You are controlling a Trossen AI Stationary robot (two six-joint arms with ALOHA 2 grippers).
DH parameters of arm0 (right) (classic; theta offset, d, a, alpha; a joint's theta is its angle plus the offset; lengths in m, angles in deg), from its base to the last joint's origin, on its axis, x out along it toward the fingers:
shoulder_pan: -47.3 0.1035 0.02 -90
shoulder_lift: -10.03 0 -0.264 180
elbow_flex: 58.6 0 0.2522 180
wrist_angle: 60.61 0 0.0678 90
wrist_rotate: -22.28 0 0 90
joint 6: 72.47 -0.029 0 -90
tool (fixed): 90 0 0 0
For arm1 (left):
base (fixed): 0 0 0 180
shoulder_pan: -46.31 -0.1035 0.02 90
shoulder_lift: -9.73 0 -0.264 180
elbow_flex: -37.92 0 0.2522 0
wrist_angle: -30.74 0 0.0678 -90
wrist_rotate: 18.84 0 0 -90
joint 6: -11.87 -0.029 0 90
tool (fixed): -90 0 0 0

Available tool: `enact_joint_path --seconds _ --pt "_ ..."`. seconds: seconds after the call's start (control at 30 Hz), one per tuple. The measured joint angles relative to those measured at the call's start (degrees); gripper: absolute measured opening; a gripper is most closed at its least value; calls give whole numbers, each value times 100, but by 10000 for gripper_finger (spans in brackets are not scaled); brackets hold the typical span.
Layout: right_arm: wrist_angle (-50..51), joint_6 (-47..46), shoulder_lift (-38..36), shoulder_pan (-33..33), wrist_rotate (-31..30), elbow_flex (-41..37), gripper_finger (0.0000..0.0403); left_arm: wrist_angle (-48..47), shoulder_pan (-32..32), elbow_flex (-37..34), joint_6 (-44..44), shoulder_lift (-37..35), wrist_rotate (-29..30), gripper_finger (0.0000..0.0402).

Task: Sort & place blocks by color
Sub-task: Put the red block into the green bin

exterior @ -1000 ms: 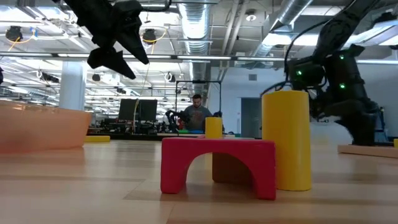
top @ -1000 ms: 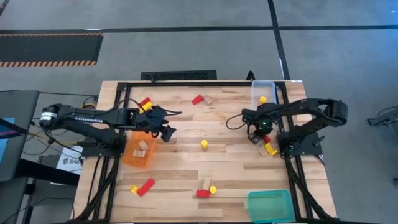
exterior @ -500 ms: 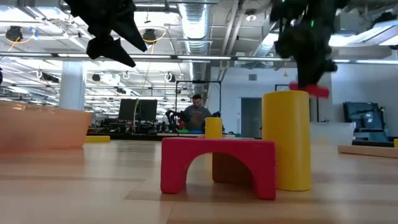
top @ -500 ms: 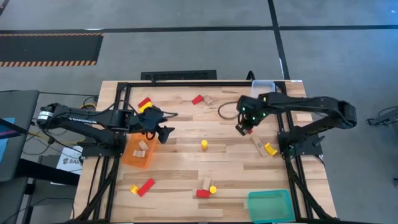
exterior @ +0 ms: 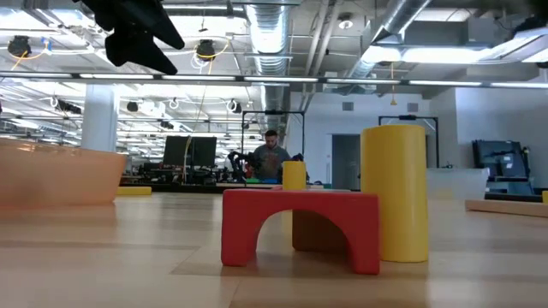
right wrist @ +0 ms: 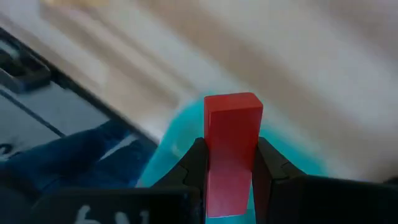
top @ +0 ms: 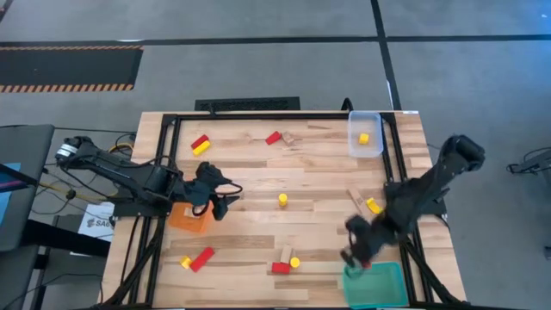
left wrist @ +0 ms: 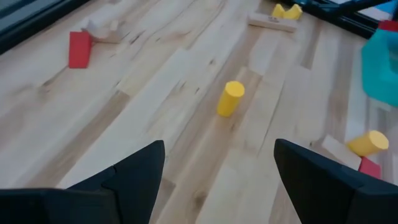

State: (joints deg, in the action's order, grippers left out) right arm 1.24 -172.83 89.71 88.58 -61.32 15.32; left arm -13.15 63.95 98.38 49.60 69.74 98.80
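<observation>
My right gripper holds the block and should move about 10 cm across, farther over the green tray, and about 5 cm down before it lets go. It's too early to let go now, because the red block's end is hanging above the green tray in the right wrist view.
My right gripper hangs over the far rim of the green tray at the near right, shut on a red block. My left gripper stands open above the table beside the orange tray, with nothing between its fingers. It also shows at the top of the low view. A yellow cylinder stands upright mid-table. A red arch and a yellow cylinder stand side by side near the front edge, a wood block behind them. My right gripper pinches the red block by two opposite sides between its two fingers. The block's free end sticks out past the fingertips. The fingers slant steeply down from above. The block is lifted clear over the green tray.
The clear tray at the far right holds a yellow block. Red and yellow blocks lie far left, red and wood far centre, a wood bar and a yellow block at the right, and a red bar and a yellow block near left.
My right gripper has risen with the red block from the blocks at the table's right side. It then swung fast toward the near edge to the green tray, turning as it went. My left gripper has drifted a little toward the near edge and stayed open.
</observation>
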Motion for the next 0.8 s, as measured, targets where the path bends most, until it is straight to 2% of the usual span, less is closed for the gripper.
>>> enact_joint_path --seconds 0.17,0.33,0.63,0.8 --pt "-490 -1665 644 1004 359 -2 71 56 -3 0 -233 0 -61 290" --pt "-666 -2389 1066 1431 636 -4 75 63 -8 0 -386 0 -180 290" --pt "-434 -2290 1152 1442 673 -4 194 137 -12 0 -255 0 -192 290" --pt "-286 -2023 1144 1412 707 -4 234 133 -12 0 -201 0 -273 290"
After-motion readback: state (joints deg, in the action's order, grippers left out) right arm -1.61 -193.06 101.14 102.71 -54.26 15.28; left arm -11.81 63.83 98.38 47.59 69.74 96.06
